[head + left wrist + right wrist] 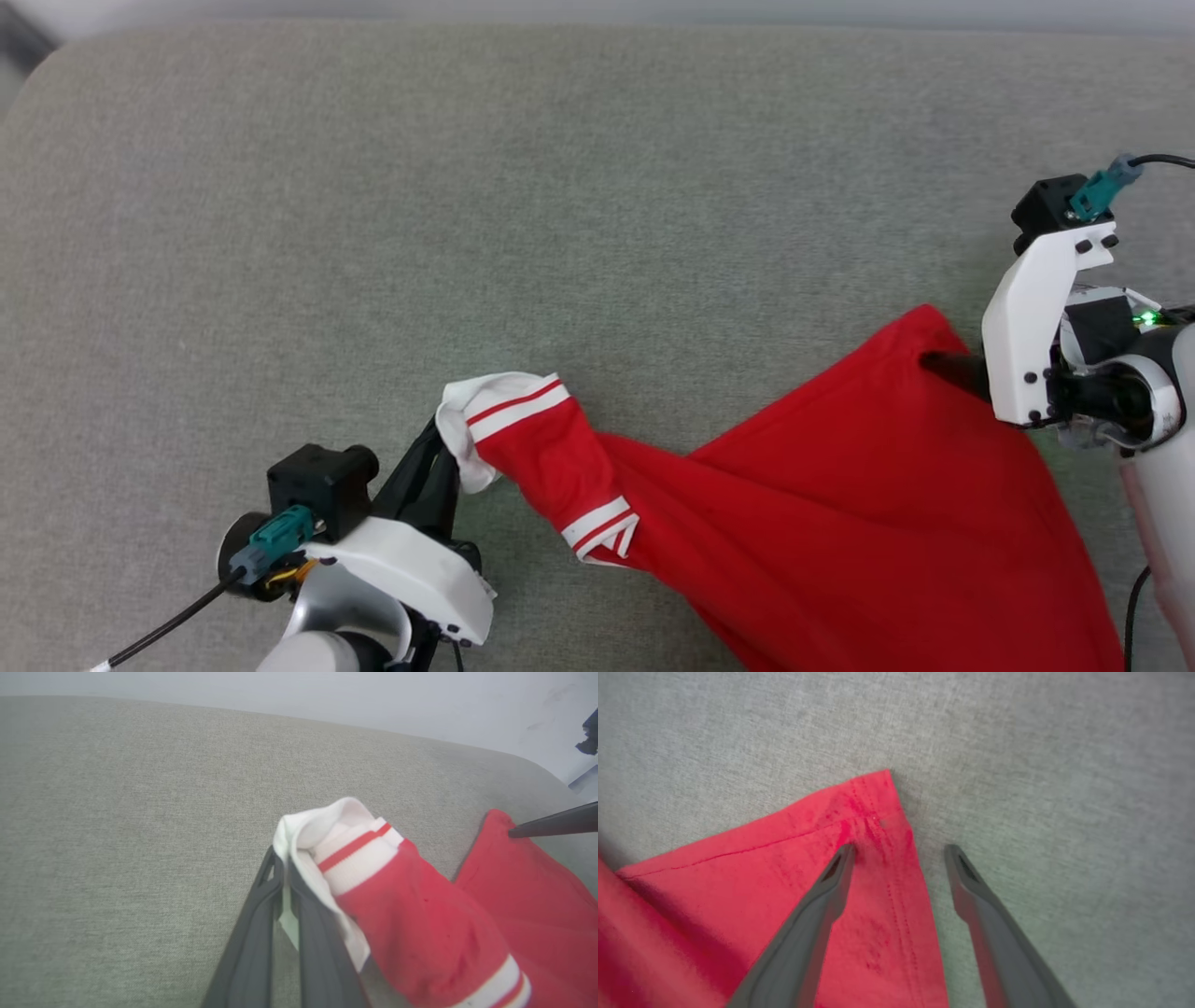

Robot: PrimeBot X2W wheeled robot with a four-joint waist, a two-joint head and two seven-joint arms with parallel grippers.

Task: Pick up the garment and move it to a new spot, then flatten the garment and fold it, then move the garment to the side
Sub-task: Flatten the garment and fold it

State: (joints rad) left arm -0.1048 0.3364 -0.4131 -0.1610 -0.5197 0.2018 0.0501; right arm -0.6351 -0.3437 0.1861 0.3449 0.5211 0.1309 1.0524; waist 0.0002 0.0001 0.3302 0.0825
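Observation:
The garment (874, 504) is held up only at its white end by the robot's left gripper, so the robot's right gripper should next grip it by its hem corner (927, 336), where an edge is free.
The garment (840, 523), red with a white, red-striped sleeve (509, 401), lies stretched across the grey cushion. My left gripper (444, 441) at the lower left is shut on the white sleeve end; the left wrist view shows cloth (327, 830) pinched between the closed fingers of the left gripper (281, 858). My right gripper (945, 367) at the right is open over a hem corner (873, 807). One finger (831, 882) rests on the red cloth and the other finger (971, 882) is over bare cushion. The chest letters are hidden.
The grey fabric cushion (560, 187) spreads wide to the left and behind the garment, with a rounded back edge and a pale wall (373, 695) beyond. The garment runs off the head view's lower edge at the right.

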